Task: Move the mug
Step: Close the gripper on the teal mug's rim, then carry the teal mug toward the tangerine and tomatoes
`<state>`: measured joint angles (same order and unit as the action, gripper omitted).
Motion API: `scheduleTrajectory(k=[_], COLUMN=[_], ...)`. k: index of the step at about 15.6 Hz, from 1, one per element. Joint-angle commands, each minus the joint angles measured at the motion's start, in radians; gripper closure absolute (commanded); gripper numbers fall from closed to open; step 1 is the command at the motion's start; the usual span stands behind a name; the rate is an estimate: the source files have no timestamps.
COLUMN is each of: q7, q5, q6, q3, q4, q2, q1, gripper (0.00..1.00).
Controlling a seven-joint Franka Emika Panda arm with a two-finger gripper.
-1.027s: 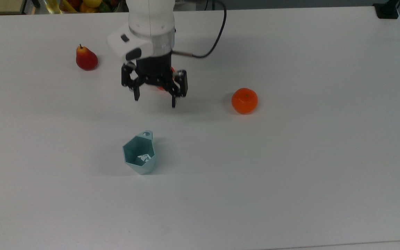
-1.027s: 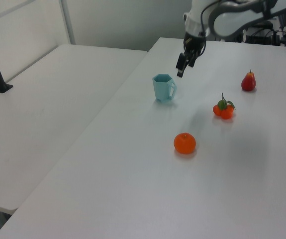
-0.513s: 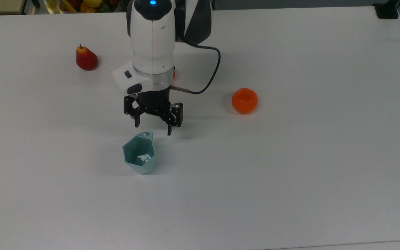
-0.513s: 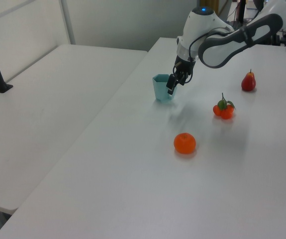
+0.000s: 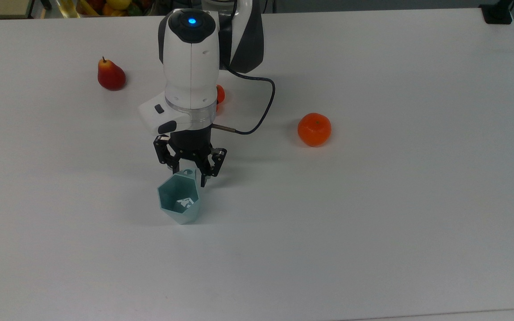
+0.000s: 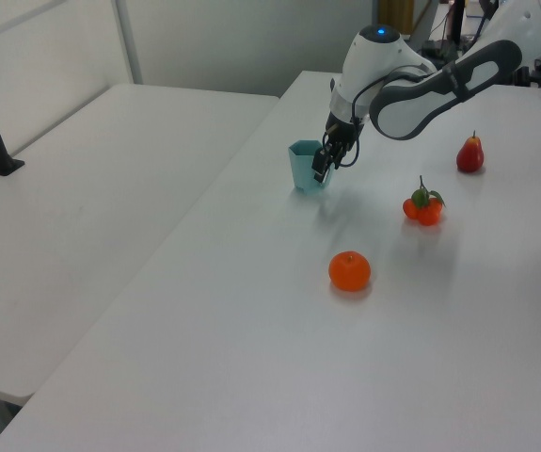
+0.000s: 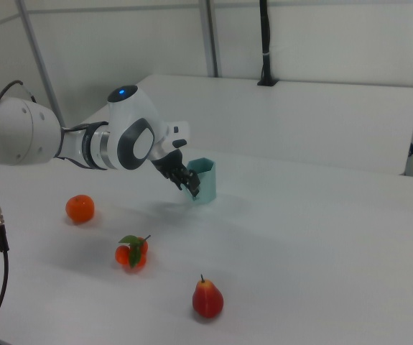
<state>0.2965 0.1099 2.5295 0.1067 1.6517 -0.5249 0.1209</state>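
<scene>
The gripper grabs the small handle tab next, to move the mug.
The pale teal faceted mug stands upright on the white table, its small holed handle tab pointing at the arm. My gripper points down at that tab and is open, with one finger on each side of the tab and below the rim. In the left view the gripper hangs at the right side of the mug. In the right view the gripper overlaps the left side of the mug. I cannot tell whether the fingers touch the tab.
An orange lies to the top view's right of the arm. A red pear is at the top view's far left. A small red fruit with leaves sits partly behind the arm. A second table adjoins.
The gripper has come down and toward the mug, to the handle tab. Its fingers stand closer together. The mug has not moved.
</scene>
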Motion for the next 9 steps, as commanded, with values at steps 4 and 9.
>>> scheduleTrajectory(k=[4, 9], q7=[0.021, 0.02], q5=[0.031, 0.037], q6=[0.02, 0.008], q3=[0.005, 0.002], q4=[-0.004, 0.022], q2=[-0.013, 0.041], q1=[0.011, 0.017], gripper=[0.81, 0.97])
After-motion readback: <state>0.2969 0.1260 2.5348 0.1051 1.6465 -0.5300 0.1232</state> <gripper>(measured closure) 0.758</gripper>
